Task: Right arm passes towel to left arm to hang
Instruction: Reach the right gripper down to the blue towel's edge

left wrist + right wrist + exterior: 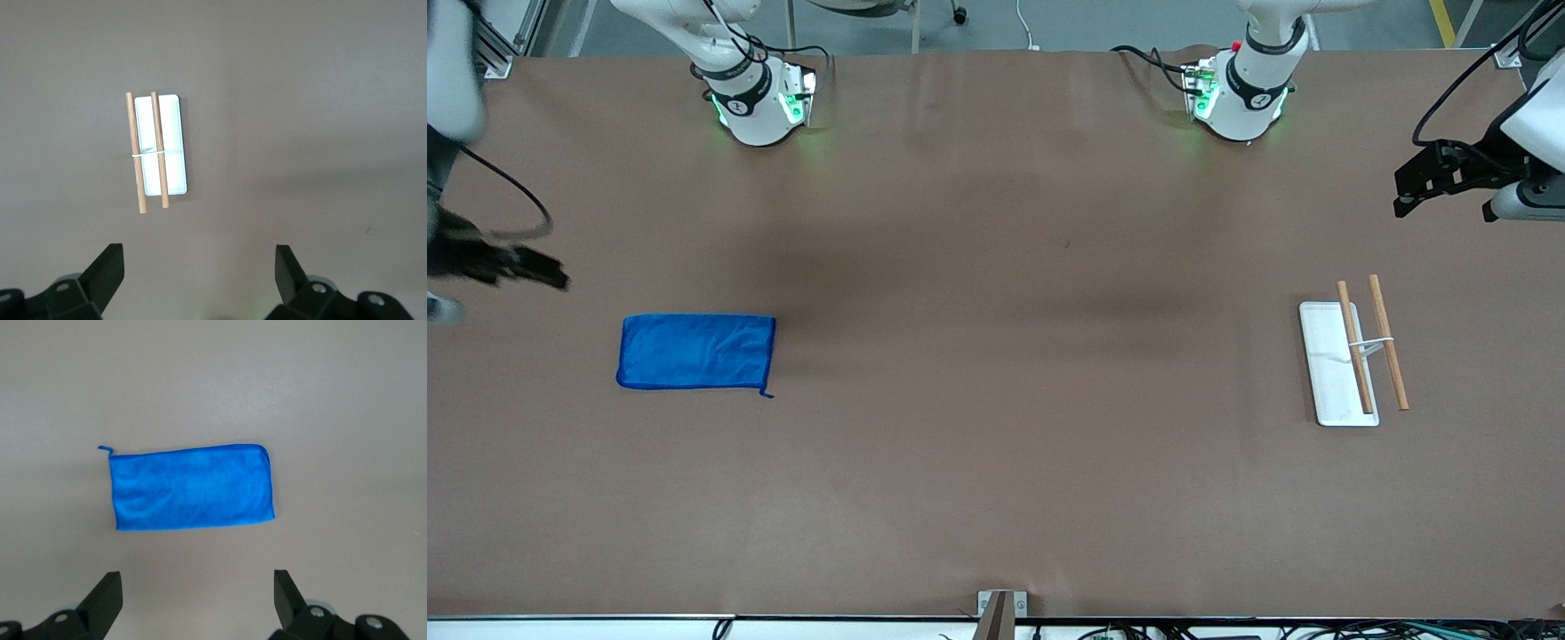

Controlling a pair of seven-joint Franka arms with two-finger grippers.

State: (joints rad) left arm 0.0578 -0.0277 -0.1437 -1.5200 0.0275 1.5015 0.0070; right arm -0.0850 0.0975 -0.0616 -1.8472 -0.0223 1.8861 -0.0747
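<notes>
The blue towel's side with the loop should stay free for my left gripper to take hold of, so my right gripper should grab the towel's edge opposite the loop next.
The blue towel lies flat on the brown table toward the right arm's end; its corner loop points toward the front camera. It also shows in the right wrist view. My right gripper hangs in the air over the table's end by the towel, open and empty, and it shows in its own view. My left gripper is up over the left arm's end of the table, open and empty, and it shows in its own view.
A hanging rack with a white flat base and two wooden rods stands toward the left arm's end, also in the left wrist view. A metal bracket sits at the table's near edge.
</notes>
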